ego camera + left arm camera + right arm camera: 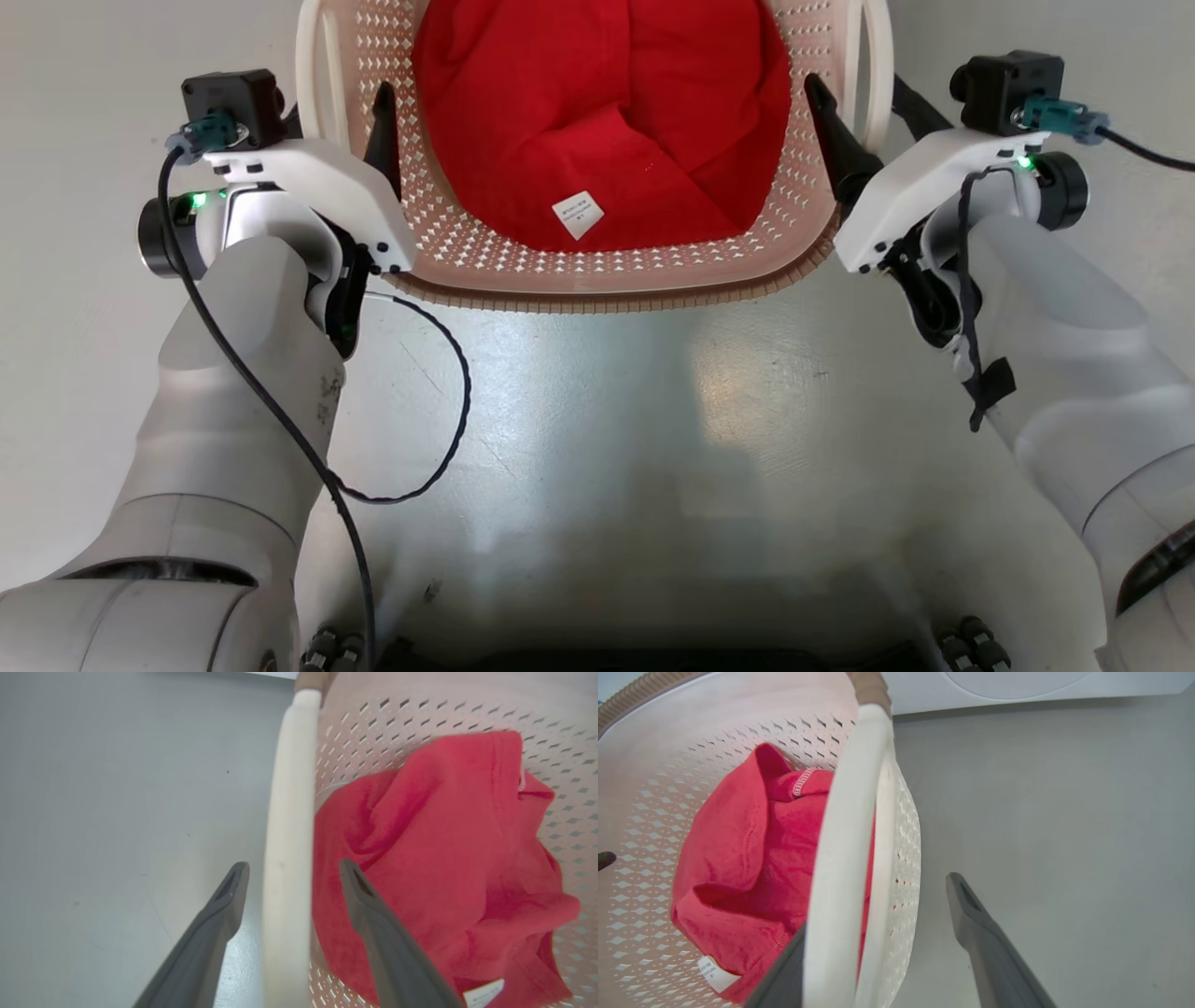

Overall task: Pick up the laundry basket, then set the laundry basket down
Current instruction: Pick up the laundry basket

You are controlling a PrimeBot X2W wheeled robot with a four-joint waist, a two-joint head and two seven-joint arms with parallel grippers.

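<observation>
My left gripper should pick up the laundry basket (597, 287) by its loop handle next. The red cloth (607, 121) is inside the basket.
The laundry basket (597, 287) is cream, perforated and brown-rimmed, at the top centre of the head view, with a red cloth (607, 121) inside. My left gripper (341, 103) is open astride the basket's left loop handle (313, 75), one finger inside the basket. In the left wrist view the handle (287, 812) runs between the spread fingers of that gripper (293, 864) without touching them. My right gripper (854, 84) is open astride the right handle (876, 65). In the right wrist view this handle (845, 835) hides one finger of the gripper (882, 896).
Grey floor (653, 420) lies all around the basket. A white appliance front (1017, 686) stands beyond it at the top of the right wrist view. My own dark base (653, 658) sits at the bottom edge of the head view.
</observation>
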